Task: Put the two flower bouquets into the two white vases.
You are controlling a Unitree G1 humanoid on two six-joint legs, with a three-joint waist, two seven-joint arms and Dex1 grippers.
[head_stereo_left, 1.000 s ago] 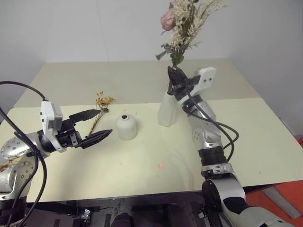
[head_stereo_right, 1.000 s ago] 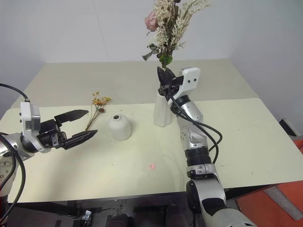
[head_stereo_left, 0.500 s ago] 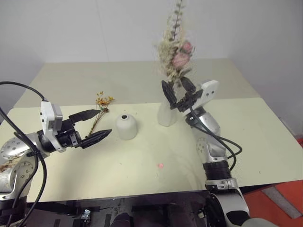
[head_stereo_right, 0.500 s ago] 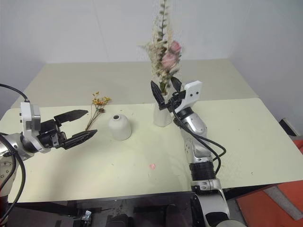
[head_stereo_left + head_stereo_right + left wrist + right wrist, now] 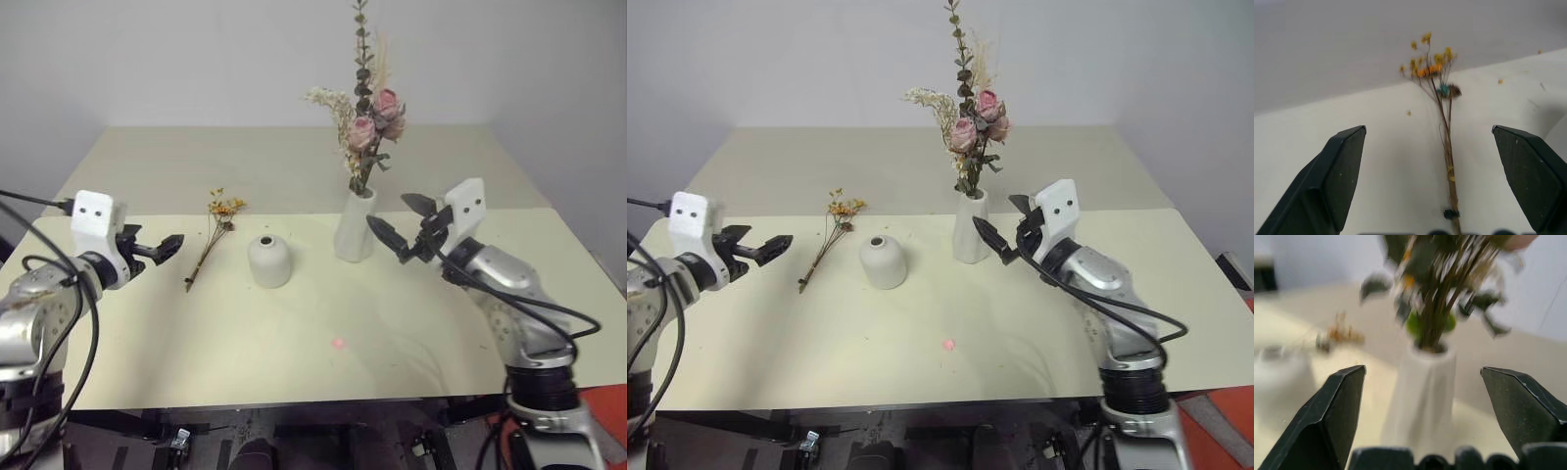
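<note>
The tiny dried blooms of the bouquet spread out on wispy twigs at the top, so the robot's left gripper should next grab the gathered stems of the thin bouquet (image 5: 211, 240).
The large bouquet (image 5: 367, 127) of pink roses, cream sprigs and eucalyptus stands upright in the tall slim white vase (image 5: 354, 227) at mid-table. My right gripper (image 5: 387, 210) hangs open just right of that vase, apart from it and empty; its wrist view looks straight at the vase (image 5: 1422, 396). The squat white vase (image 5: 268, 261) stands to the left, its hole empty. The thin orange-yellow bouquet (image 5: 211, 240) lies flat on the table beyond it. My left gripper (image 5: 162, 249) is open and empty, pointing at that bouquet's (image 5: 1447, 142) stem end from a short distance.
The cream table (image 5: 294, 343) is made of two joined tops, with a seam behind the vases. A small red light spot (image 5: 339, 344) lies on the near part. A white wall rises behind the far edge.
My right gripper opened, released the large bouquet, which now sits down in the tall vase, and drew back right and lower. My left gripper shifted left and turned toward the thin bouquet.
</note>
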